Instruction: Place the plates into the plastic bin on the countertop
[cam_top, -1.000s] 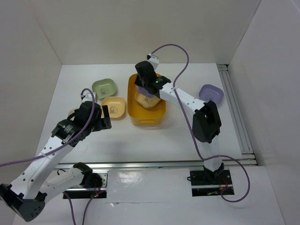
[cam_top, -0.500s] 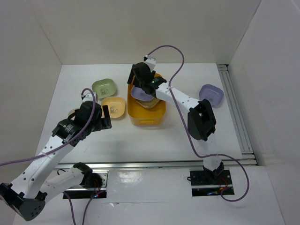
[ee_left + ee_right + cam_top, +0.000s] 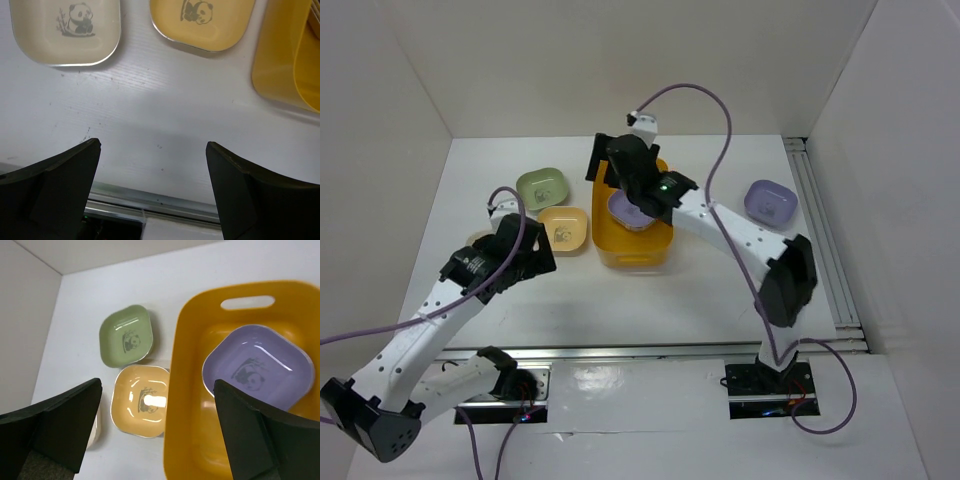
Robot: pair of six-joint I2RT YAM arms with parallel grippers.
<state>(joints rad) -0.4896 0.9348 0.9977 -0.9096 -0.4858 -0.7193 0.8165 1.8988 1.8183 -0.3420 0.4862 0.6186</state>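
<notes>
My left gripper grips the cream plate [image 3: 67, 30] by its near corner [image 3: 111, 54] beside the yellow plate next, which leaves the plate's base free to settle into the bin.
The yellow-orange plastic bin [image 3: 660, 243] [image 3: 186, 405] stands mid-countertop with a lavender plate [image 3: 631, 210] [image 3: 257, 365] lying loose inside it. My right gripper [image 3: 610, 165] [image 3: 157, 385] hovers open and empty over the bin's far-left corner. Left of the bin on the countertop [image 3: 620, 290] lie a green plate [image 3: 542, 185] [image 3: 126, 335], a yellow plate [image 3: 565, 228] [image 3: 205, 22] [image 3: 140, 400] and a cream plate [image 3: 67, 30], which my left arm mostly hides from above. My left gripper [image 3: 527, 243] [image 3: 152, 145] is open and empty, just near of the cream and yellow plates. Another lavender plate [image 3: 769, 200] sits far right.
White walls close the countertop at the back and both sides. A metal rail [image 3: 825, 240] runs along the right edge and another along the near edge [image 3: 150, 202]. The bin's side wall [image 3: 285, 60] stands to the right of my left gripper.
My right gripper opened and let the lavender plate drop into the bin, then drew back toward the bin's far-left corner. The left arm shifted slightly.
</notes>
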